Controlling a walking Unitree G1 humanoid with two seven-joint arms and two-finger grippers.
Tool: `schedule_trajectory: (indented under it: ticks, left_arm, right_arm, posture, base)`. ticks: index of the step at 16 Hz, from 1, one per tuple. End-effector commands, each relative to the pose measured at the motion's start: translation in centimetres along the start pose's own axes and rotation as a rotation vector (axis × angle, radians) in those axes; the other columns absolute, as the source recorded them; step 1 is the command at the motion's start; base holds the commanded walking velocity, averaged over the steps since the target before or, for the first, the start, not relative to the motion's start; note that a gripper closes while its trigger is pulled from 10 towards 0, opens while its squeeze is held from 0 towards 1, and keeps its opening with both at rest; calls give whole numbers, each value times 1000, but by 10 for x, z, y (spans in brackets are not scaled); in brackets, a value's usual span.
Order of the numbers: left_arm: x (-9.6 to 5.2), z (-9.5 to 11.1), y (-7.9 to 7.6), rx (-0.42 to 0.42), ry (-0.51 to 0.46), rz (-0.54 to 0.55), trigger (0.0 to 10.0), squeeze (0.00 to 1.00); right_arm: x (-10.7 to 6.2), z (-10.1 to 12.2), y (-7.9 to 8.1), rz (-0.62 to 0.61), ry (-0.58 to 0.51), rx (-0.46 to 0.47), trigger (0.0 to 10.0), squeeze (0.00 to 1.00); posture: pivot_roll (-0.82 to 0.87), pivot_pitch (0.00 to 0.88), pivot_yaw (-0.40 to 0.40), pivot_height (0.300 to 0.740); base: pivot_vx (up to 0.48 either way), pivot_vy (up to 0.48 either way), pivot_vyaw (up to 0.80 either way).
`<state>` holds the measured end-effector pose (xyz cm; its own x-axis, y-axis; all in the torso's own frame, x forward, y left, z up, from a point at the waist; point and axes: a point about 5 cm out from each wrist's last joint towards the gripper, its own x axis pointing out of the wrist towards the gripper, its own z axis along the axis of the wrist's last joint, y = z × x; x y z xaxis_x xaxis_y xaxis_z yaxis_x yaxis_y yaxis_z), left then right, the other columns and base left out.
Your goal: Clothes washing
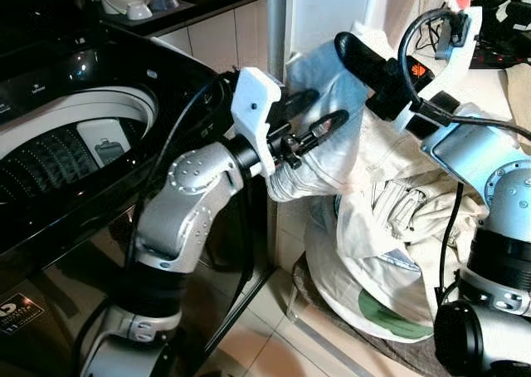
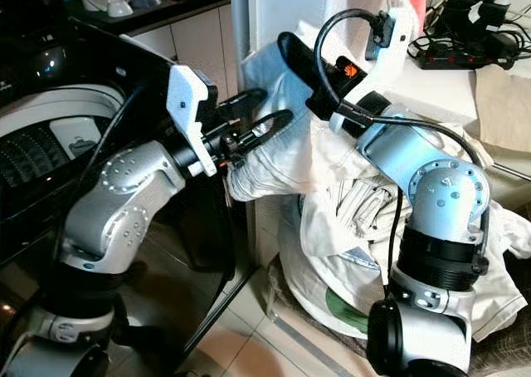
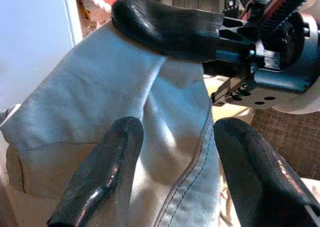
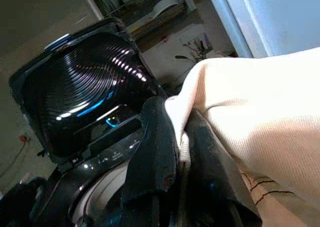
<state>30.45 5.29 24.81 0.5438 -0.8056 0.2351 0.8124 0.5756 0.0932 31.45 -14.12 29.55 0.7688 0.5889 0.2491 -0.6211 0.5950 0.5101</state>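
Note:
My left gripper grabs the garment by its stitched lower fold (image 3: 181,162) next, since the fold stands out while the wide blue panel (image 3: 82,97) hangs slack.
A cream-white garment (image 1: 328,157) hangs in the air beside the black top-loading washing machine (image 1: 83,86), whose white drum (image 1: 50,157) lies uncovered. My right gripper (image 1: 348,49) is shut on the garment's upper edge, where cream cloth is pinched between its fingers (image 4: 160,152). Lower down, my left gripper (image 1: 328,109) is open, its two fingers (image 3: 100,172) spread on either side of a fold of the garment. The machine's lid (image 4: 80,87) stands raised.
A heap of cream clothes (image 1: 398,227) fills a basket (image 1: 332,310) on a grey-brown padded seat, right of the machine. A white panel (image 1: 323,12) rises behind the garment. Cables and a power strip (image 2: 465,28) lie at the back right.

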Motion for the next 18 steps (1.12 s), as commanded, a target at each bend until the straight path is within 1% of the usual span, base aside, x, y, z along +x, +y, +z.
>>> schedule_trajectory:
  ticks: [1, 3, 4, 5, 6, 7, 8, 9, 10, 12, 14, 16, 17, 18]
  left_arm:
    - [1, -3, -4, -10, 9, -5, 10000, 0]
    - [3, -9, -2, 35, 33, 39, 10000, 0]
    - [5, -15, 2, 102, 63, 74, 10000, 0]
    - [5, -16, 3, 127, 74, 87, 10000, 0]
    - [6, -18, 5, 122, 70, 115, 10000, 0]
    - [7, -22, 8, 139, 84, 135, 10000, 0]
    - [7, -23, 9, 160, 94, 145, 10000, 0]
    - [7, -25, 12, 208, 113, 163, 10000, 0]
    - [7, -25, 13, 220, 118, 168, 10000, 0]
    - [6, -28, 19, 218, 125, 216, 10000, 0]
    - [4, -30, 21, 205, 126, 234, 10000, 0]
    - [3, -28, 23, 166, 98, 253, 10000, 0]
    - [3, -25, 21, 123, 56, 225, 10000, 0]
    - [4, -23, 15, 83, 24, 172, 6980, 0]
  right_arm:
    - [2, 8, 12, 57, -33, 12, 0, 0]
    - [3, 7, 17, 82, -18, 22, 0, 0]
    - [3, 6, 21, 99, -14, 34, 0, 0]
    - [3, 5, 23, 106, -14, 39, 0, 0]
    - [3, 4, 27, 122, -9, 44, 0, 0]
    - [3, 2, 33, 155, 4, 46, 0, 0]
    - [3, 1, 35, 166, 8, 47, 0, 0]
    - [2, 1, 37, 183, 10, 53, 0, 0]
    - [2, 1, 38, 188, 10, 55, 0, 0]
    - [1, 2, 40, 195, 9, 67, 0, 0]
    - [1, 2, 41, 198, 10, 74, 0, 0]
    - [0, 3, 41, 200, 11, 79, 0, 0]
    - [-1, 3, 39, 197, 8, 90, 0, 0]
    - [-3, 3, 38, 192, 7, 97, 0, 0]
  posture:
    - [-47, 0, 27, 740]
    - [-52, 0, 29, 740]
    - [-52, 0, 29, 740]
    - [-52, 0, 29, 740]
    - [-55, 0, 31, 740]
    - [-59, 0, 35, 740]
    - [-60, 0, 36, 740]
    - [-59, 0, 37, 740]
    - [-59, 0, 37, 740]
    - [-59, 0, 35, 740]
    - [-59, 0, 35, 740]
    - [-52, 0, 33, 740]
    - [-51, 0, 34, 740]
    - [-51, 0, 34, 740]
  base:
    - [0, 0, 0]
    - [0, 0, 0]
    - [0, 0, 0]
    - [0, 0, 0]
    - [0, 0, 0]
    - [0, 0, 0]
    - [0, 0, 0]
    - [0, 0, 0]
    - [0, 0, 0]
    - [0, 0, 0]
    - [0, 0, 0]
    - [0, 0, 0]
    - [0, 0, 0]
    - [0, 0, 0]
